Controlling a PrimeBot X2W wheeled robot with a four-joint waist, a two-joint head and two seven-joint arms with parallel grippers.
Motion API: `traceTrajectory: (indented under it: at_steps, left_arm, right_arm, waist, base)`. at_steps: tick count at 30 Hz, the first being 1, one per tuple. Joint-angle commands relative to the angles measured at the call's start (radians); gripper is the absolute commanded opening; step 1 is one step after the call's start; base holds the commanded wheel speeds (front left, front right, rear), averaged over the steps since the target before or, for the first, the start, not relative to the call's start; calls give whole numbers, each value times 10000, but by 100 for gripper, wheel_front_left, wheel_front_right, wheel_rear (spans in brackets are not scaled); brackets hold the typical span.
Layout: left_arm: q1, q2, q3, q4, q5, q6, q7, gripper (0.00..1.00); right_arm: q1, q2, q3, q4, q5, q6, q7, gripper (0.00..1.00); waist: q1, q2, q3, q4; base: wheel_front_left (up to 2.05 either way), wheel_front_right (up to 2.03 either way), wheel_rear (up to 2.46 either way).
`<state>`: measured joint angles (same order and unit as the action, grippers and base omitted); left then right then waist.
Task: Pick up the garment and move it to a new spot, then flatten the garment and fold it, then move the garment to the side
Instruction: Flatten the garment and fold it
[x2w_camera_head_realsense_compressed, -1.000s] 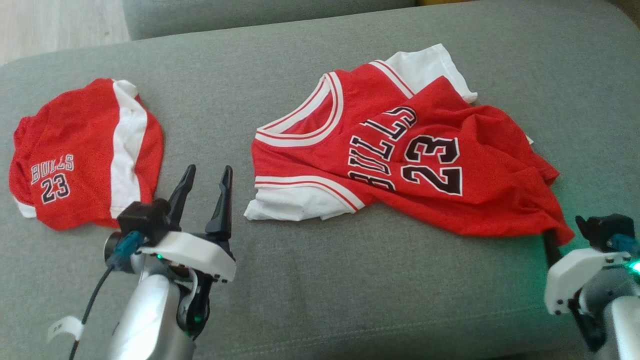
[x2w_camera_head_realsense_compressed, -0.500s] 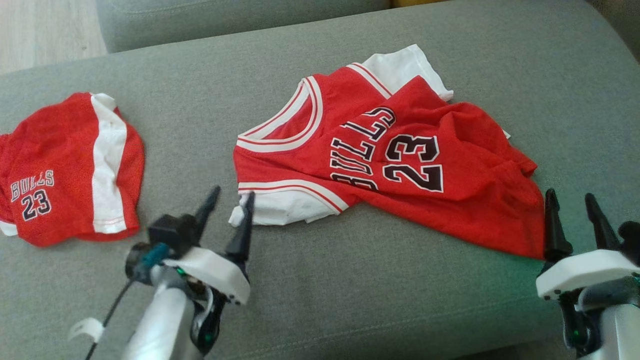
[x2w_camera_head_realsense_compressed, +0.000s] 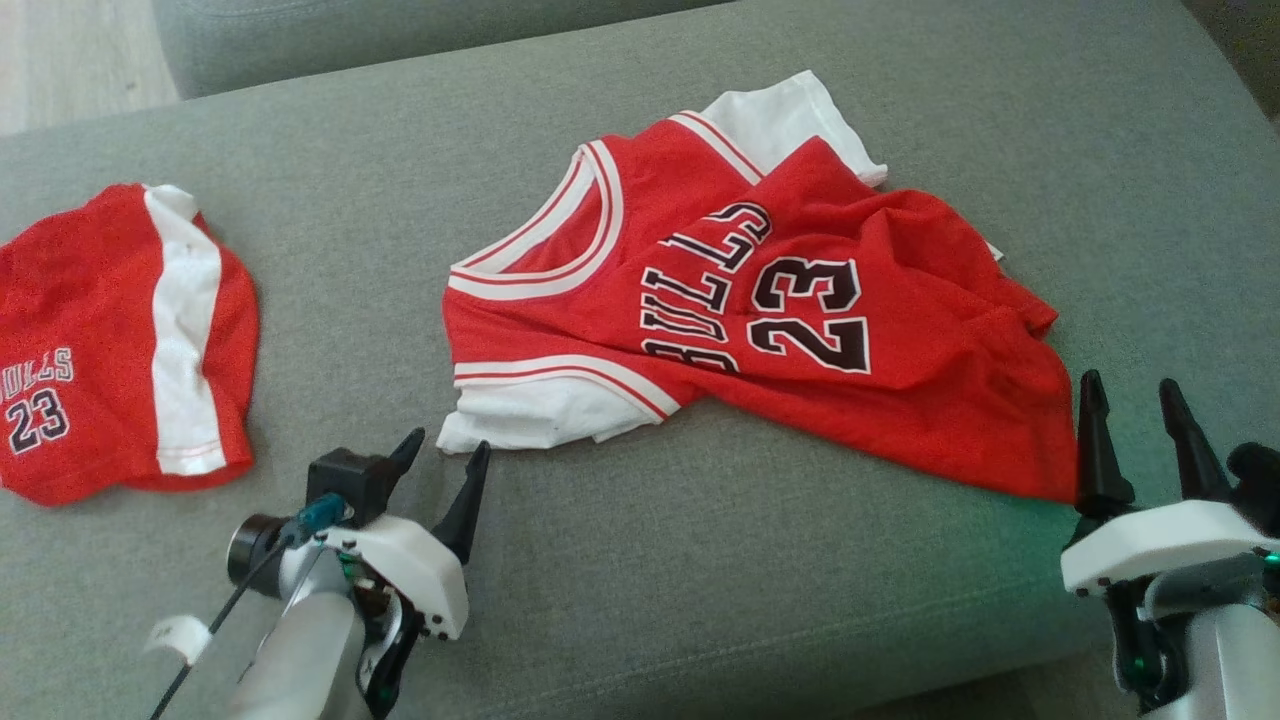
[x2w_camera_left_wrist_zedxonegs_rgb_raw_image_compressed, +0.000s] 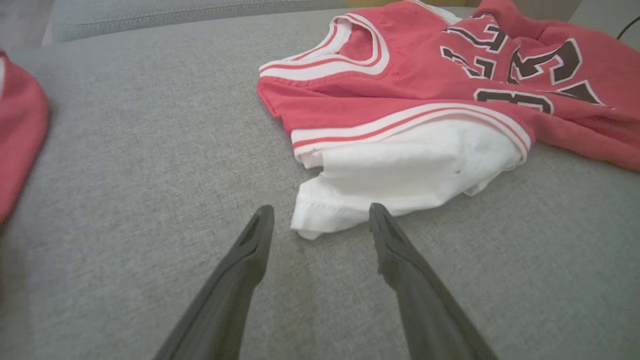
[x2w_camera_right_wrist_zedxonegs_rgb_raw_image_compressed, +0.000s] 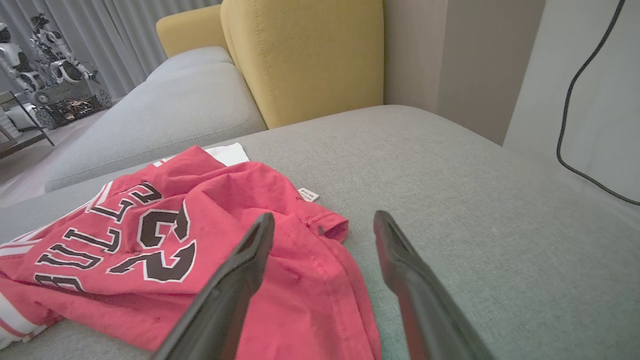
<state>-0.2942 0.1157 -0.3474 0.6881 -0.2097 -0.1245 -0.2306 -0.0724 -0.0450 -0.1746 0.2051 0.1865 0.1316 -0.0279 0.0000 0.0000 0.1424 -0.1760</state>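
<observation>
The white sleeve puckers up off the cushion at its edge, right in front of the left gripper's open fingers, so the robot's left gripper should next pinch the jersey by the white sleeve's loose edge (x2w_camera_head_realsense_compressed: 462, 434).
The garment (x2w_camera_head_realsense_compressed: 760, 300) is a red jersey with white sleeves and "BULLS 23" on it, lying rumpled on the grey sofa cushion (x2w_camera_head_realsense_compressed: 700, 560). My left gripper (x2w_camera_head_realsense_compressed: 445, 450) is open, its tips just short of the near white sleeve (x2w_camera_left_wrist_zedxonegs_rgb_raw_image_compressed: 400, 175). In the left wrist view the left gripper (x2w_camera_left_wrist_zedxonegs_rgb_raw_image_compressed: 320, 220) has that sleeve's corner lying between its tips. At the jersey's lower right hem corner my right gripper (x2w_camera_head_realsense_compressed: 1130, 395) stands open and holds nothing. In the right wrist view the right gripper (x2w_camera_right_wrist_zedxonegs_rgb_raw_image_compressed: 322, 222) hovers over the hem (x2w_camera_right_wrist_zedxonegs_rgb_raw_image_compressed: 325, 280).
Red shorts (x2w_camera_head_realsense_compressed: 110, 330) with a white stripe and "BULLS 23" lie at the cushion's left. A yellow chair (x2w_camera_right_wrist_zedxonegs_rgb_raw_image_compressed: 300, 55) and another grey cushion (x2w_camera_right_wrist_zedxonegs_rgb_raw_image_compressed: 165, 110) stand behind. A black cable (x2w_camera_right_wrist_zedxonegs_rgb_raw_image_compressed: 575, 110) hangs on the right wall. The cushion's front edge runs close below my right gripper.
My right gripper has opened and let go of the jersey's hem corner, and its fingers now stand upright beside it. The camera has shifted; the left gripper has come close to the white sleeve.
</observation>
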Motion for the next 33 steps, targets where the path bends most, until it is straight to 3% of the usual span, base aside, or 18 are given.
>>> traceTrajectory:
  at_steps: [1,17,18,19,20,27,33]
  left_arm:
    - [-520,179,239,-134,24,-43,-79,100]
    - [-1210,80,123,1175,-616,-54,-172,100]
    - [-1253,75,83,1243,-650,-55,-161,49]
    - [-1298,72,41,1303,-685,-56,-150,17]
    - [-1343,71,0,1350,-721,-57,-150,0]
    - [-1549,218,134,862,-1121,-59,-268,0]
    - [-1280,395,1051,-1158,-1386,136,-307,0]
  right_arm:
    - [-406,-54,227,-276,55,-9,-159,100]
    - [-556,-53,322,24,-10,-9,-326,100]
    - [-562,-53,314,26,-33,-9,-329,100]
    - [-566,-53,304,28,-53,-9,-333,100]
    - [-568,-53,295,33,-67,-9,-336,100]
    - [-392,-53,183,265,86,-9,-349,100]
    - [-95,-53,145,1147,870,-9,-432,100]
  waist:
    - [0,0,28,-50]
    - [0,0,149,-354]
    - [0,0,161,-359]
    - [0,0,177,-360]
    - [0,0,195,-360]
    - [0,0,211,-333]
    - [0,0,118,-341]
  base:
    - [0,0,0]
    - [0,0,0]
    - [0,0,0]
    - [0,0,0]
    - [0,0,0]
    - [0,0,0]
    - [0,0,0]
